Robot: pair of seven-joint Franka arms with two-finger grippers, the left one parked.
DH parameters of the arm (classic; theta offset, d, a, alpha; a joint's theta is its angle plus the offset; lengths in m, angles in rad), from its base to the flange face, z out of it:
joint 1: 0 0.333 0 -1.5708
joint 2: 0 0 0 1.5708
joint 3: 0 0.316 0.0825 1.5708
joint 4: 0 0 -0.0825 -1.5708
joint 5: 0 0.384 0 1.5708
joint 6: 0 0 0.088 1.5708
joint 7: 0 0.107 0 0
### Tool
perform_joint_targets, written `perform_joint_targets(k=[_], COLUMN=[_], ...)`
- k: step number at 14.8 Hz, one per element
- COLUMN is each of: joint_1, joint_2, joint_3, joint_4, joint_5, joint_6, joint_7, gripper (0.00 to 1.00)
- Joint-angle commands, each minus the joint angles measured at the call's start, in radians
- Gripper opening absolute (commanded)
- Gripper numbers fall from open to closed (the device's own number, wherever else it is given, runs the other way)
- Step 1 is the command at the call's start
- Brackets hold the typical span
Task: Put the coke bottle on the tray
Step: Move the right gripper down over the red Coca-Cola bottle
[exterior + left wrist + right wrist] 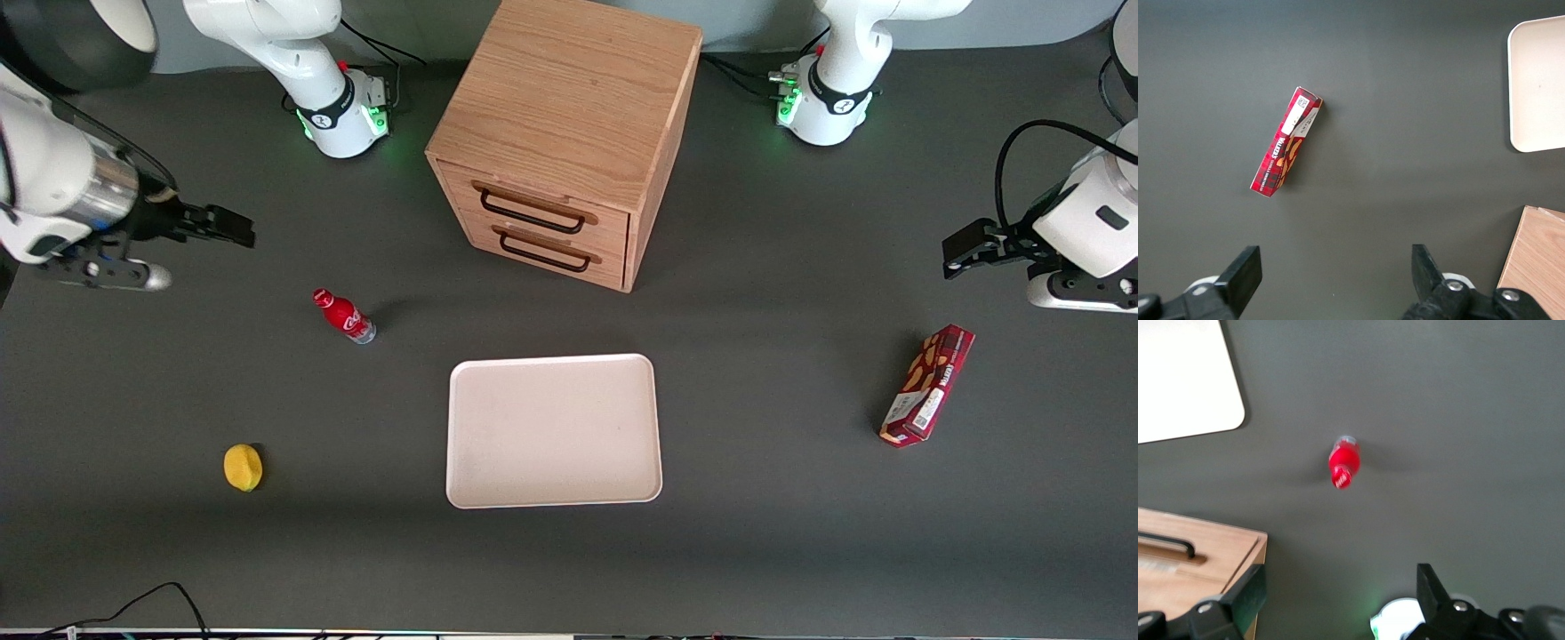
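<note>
My gripper needs to take hold of the bottle by its red cap [322, 298] next, so that it can place the coke bottle on the tray [554, 431].
The coke bottle [344, 316], small and red with a red cap and clear base, stands on the dark table, farther from the front camera than the tray and toward the working arm's end. It also shows in the right wrist view [1343, 463]. The pale cream-pink tray [554, 431] lies flat in the middle of the table, nearer the camera than the drawer cabinet; a corner shows in the right wrist view [1185, 380]. My gripper [233, 228] hangs high above the table, toward the working arm's end from the bottle, open and empty, its fingers [1251, 593] wide apart.
A wooden two-drawer cabinet [564, 133] stands farther from the camera than the tray. A yellow lemon [243, 467] lies nearer the camera than the bottle. A dark red snack box [927, 384] lies toward the parked arm's end.
</note>
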Motion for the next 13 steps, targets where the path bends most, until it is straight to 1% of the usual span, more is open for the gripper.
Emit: perform_joint_targets(k=[1,5,7,8,9,10,12,13], joint_1=[0.005,0.005,0.005,0.005,0.004,0.005,0.005,0.005], joint_2=[-0.017,0.023,0.031,0.034,0.034,0.034,0.032,0.028], joint_3=[0.006,0.007,0.014,0.014,0.014,0.014,0.014,0.017], joint_4=[-0.237,-0.405,-0.457,-0.472,-0.488,-0.504,-0.518,-0.526], joint_5=[0.014,0.008,0.008,0.008,0.008,0.008,0.008,0.008], joint_6=[0.241,0.502,0.576,0.590,0.606,0.625,0.637,0.637], joint_7=[0.019,0.022,0.034,0.036,0.035,0.035,0.035,0.035], gripper=[1.00,1.00,1.00,1.00,0.93,0.82,0.49,0.28])
